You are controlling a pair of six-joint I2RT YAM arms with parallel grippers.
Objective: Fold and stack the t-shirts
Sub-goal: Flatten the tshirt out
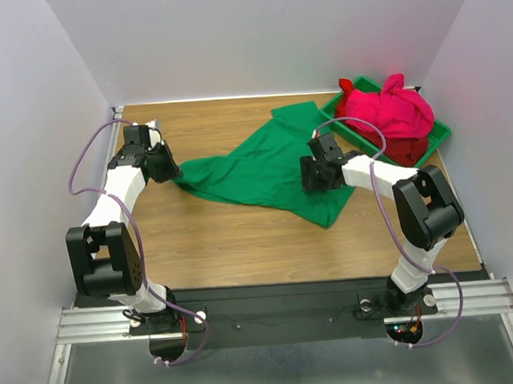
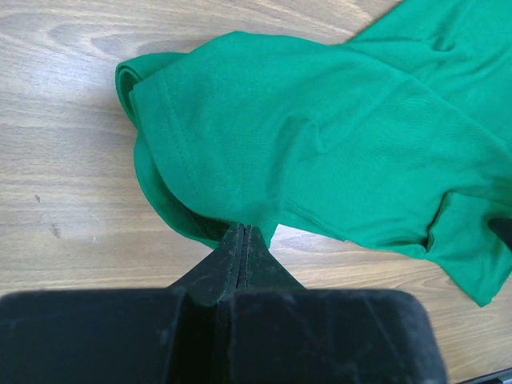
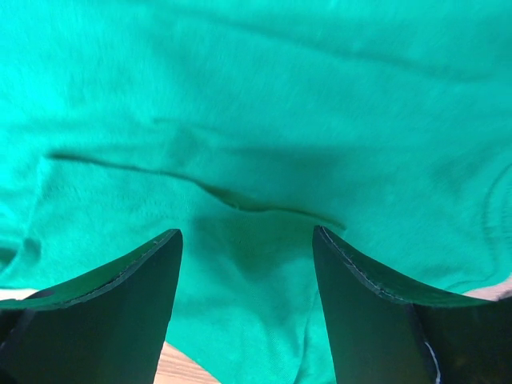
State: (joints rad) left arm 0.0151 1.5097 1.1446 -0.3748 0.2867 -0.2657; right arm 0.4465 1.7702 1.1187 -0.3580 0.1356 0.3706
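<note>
My fingers reach down to the cloth on either side of a raised fold [image 3: 252, 224], so my right gripper closes now and catches the green t-shirt.
The green t-shirt [image 1: 268, 165] lies spread and rumpled across the middle of the wooden table. My left gripper [image 1: 173, 172] is shut on its left edge; in the left wrist view the jaws [image 2: 242, 232] pinch the green cloth [image 2: 320, 136] at the hem. My right gripper [image 1: 312, 182] is open, low over the shirt's right part; the right wrist view shows green fabric [image 3: 248, 120] between and beyond the spread fingers [image 3: 120, 280]. The pink t-shirt [image 1: 391, 110] is heaped on the darker red one [image 1: 408, 150] in the bin at the back right.
A rigid green plastic bin [image 1: 439, 135] stands at the back right corner, holding the pink and red shirts. White walls close in the table on three sides. Bare wood [image 1: 234, 246] lies in front of the shirt.
</note>
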